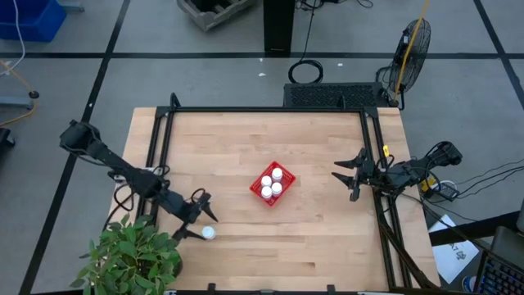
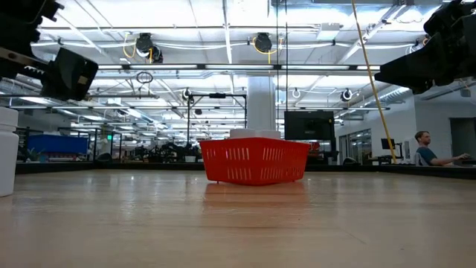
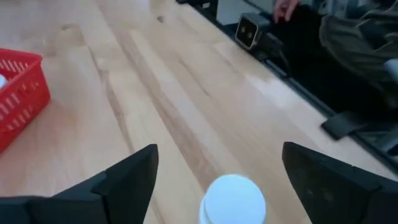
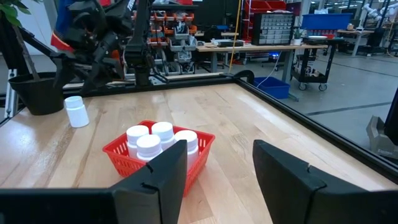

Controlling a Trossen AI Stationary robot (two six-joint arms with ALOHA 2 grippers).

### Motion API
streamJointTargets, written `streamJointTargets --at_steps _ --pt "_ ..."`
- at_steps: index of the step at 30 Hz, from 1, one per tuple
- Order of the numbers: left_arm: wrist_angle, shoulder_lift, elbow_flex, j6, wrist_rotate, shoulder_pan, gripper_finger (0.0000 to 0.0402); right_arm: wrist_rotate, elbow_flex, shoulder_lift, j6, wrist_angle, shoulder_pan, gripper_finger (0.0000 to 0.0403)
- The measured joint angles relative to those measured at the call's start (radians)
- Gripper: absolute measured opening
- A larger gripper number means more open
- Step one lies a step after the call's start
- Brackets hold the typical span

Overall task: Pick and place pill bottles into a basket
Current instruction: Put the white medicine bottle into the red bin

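My left gripper should move down about 4 cm toward the bottle's white cap (image 1: 209, 232) first and then close on it. Its fingers stop short of the cap, so they would miss if they closed now.
The red basket (image 1: 271, 183) sits at the table's middle and holds several white pill bottles (image 4: 160, 142); it also shows in the low view (image 2: 255, 161) and at the edge of the left wrist view (image 3: 18, 93). One white bottle (image 1: 209, 233) stands upright on its base near the table's near left; it also shows in the left wrist view (image 3: 234, 200) and the right wrist view (image 4: 76, 111). My left gripper (image 1: 201, 215) is open just above and behind this bottle, its fingers stopping short of the bottle's cap without touching. My right gripper (image 1: 350, 174) is open and empty at the table's right.
A potted green plant (image 1: 131, 254) stands at the near left corner, close to the left arm. A black frame rail (image 1: 262, 110) runs around the table. People sit in the room beyond (image 2: 428, 149).
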Motion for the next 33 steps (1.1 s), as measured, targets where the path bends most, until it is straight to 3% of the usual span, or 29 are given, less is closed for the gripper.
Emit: streamJointTargets --at_steps 16,33 --pt "0.011 0.099 0.0 -0.181 -0.22 -0.141 0.0351 0.0 0.0 0.0 0.0 0.0 0.0 0.0173" --pt "0.009 0.155 0.0 -0.284 -0.237 -0.153 0.0351 0.0 0.0 0.0 0.0 0.001 0.0 0.0173"
